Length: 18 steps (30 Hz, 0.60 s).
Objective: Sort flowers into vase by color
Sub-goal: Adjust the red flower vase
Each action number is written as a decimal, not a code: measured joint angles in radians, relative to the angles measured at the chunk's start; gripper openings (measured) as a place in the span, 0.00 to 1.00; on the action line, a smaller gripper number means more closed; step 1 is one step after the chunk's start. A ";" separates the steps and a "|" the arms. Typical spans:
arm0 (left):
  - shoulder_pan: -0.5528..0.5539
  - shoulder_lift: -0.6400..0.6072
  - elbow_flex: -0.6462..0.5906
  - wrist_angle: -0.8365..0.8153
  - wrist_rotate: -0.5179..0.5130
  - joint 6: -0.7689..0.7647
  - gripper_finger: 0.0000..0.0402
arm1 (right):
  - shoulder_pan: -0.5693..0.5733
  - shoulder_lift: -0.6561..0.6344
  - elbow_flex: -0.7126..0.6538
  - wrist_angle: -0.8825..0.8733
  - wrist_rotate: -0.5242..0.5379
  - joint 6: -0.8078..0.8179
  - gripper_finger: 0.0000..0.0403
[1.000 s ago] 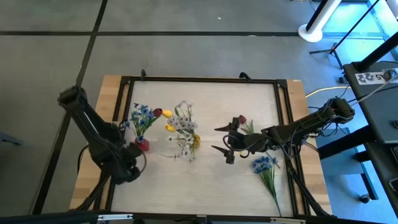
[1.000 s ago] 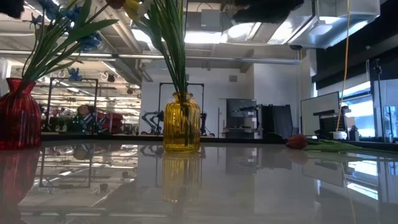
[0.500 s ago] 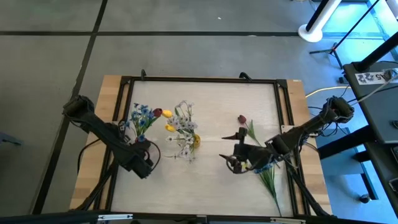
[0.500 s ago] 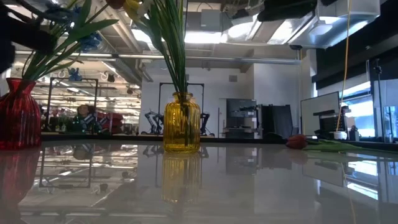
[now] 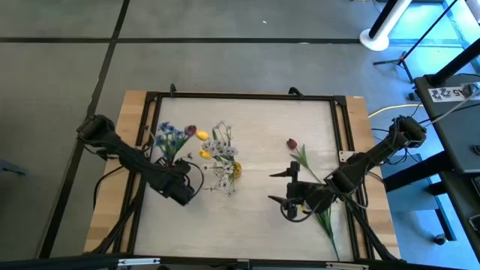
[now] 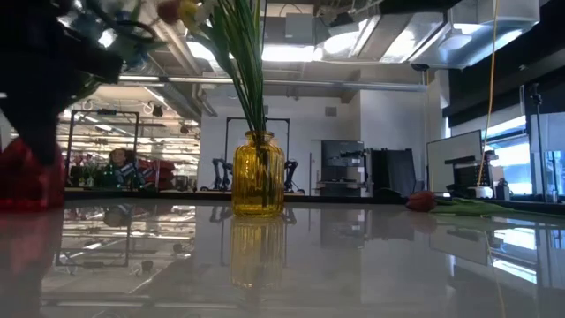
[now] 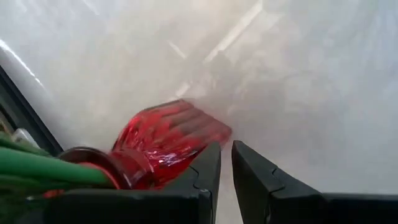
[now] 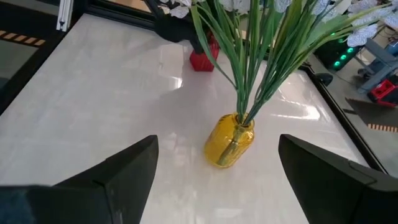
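Next, my right gripper grabs the dark red flower by its green stem, to sort it into the red vase [image 8: 202, 60].
A red vase [image 7: 168, 140] at the table's left holds blue blooms [image 5: 169, 136] and a dark red bud [image 5: 190, 130]. My left gripper [image 7: 225, 163] points down right beside its body, slightly open and holding nothing; in the high view the left gripper [image 5: 187, 193] hides the vase. At mid-table a yellow vase [image 5: 236, 169] holds white sprigs and a yellow tulip [image 5: 202, 154]. My right gripper [image 5: 282, 187] hangs open above the table, facing the yellow vase [image 8: 230, 140]. A dark red flower [image 5: 291, 143] lies flat on the table. Another green stem [image 5: 325, 217] lies under the right arm, its bloom hidden. My left gripper stands with the outer side of one finger [image 7: 205, 171] against or just next to the red vase's ribbed body [image 7: 186, 140]. I cannot tell whether they touch. Nothing is between the fingers.
A black frame [image 5: 240, 97] rims the white table top. The near middle of the table, between the two grippers, is bare white surface [image 5: 240, 225]. Past the far edge the low view shows a room with racks and screens [image 6: 441, 168].
My left gripper has swung toward the table's right and sunk beside the red vase, coming in front of it in the low view. My right gripper has gone toward the near edge, away from the dark red flower, to above the stem lying there. Neither gripper's opening has changed.
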 joint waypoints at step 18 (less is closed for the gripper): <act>0.157 0.000 -0.072 0.041 -0.157 0.095 0.10 | -0.001 0.000 0.000 0.000 -0.008 0.000 0.82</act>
